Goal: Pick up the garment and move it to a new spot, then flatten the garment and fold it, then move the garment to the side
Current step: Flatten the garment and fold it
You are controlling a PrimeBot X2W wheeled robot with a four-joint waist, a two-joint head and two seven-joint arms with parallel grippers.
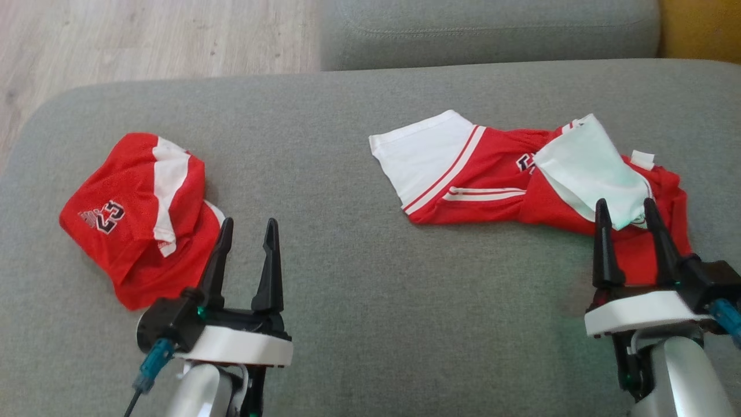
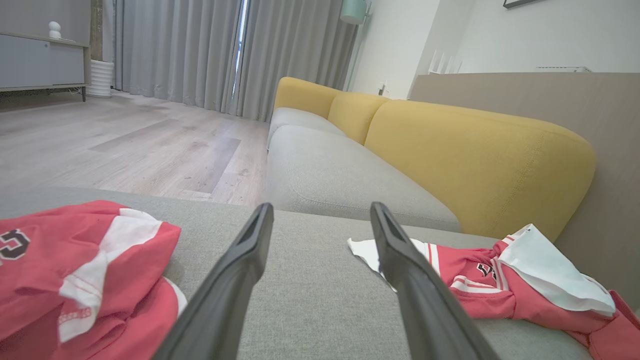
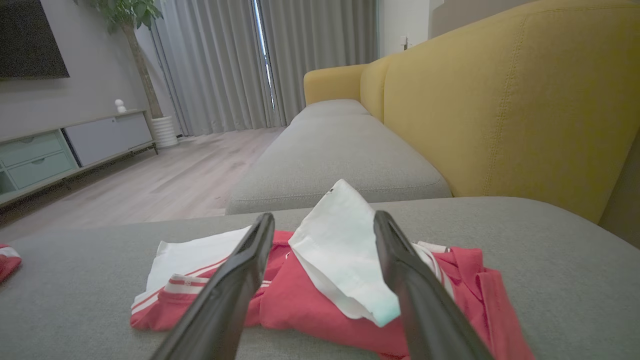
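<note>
Next, my right gripper grabs the jersey (image 1: 517,146) by its pale white sleeve flap (image 1: 590,167) to move and flatten it.
A red and white garment (image 1: 480,174) lies crumpled on the right half of the grey cushion (image 1: 347,278), with a white sleeve spread left and a pale flap folded over its top. My right gripper (image 1: 625,202) hovers open at its near edge; in the right wrist view the fingers of that gripper (image 3: 324,216) frame the pale flap of the garment (image 3: 300,305) without touching it. A second red and white garment (image 1: 133,214), bunched with a number print, lies at the left. My left gripper (image 1: 249,223) stands open just right of it, holding nothing.
The grey cushion drops off to wooden floor (image 1: 145,35) at the far left. Another grey seat cushion (image 1: 492,29) adjoins the far edge, with a yellow backrest (image 2: 475,155) along the right. Bare cushion separates the two garments.
</note>
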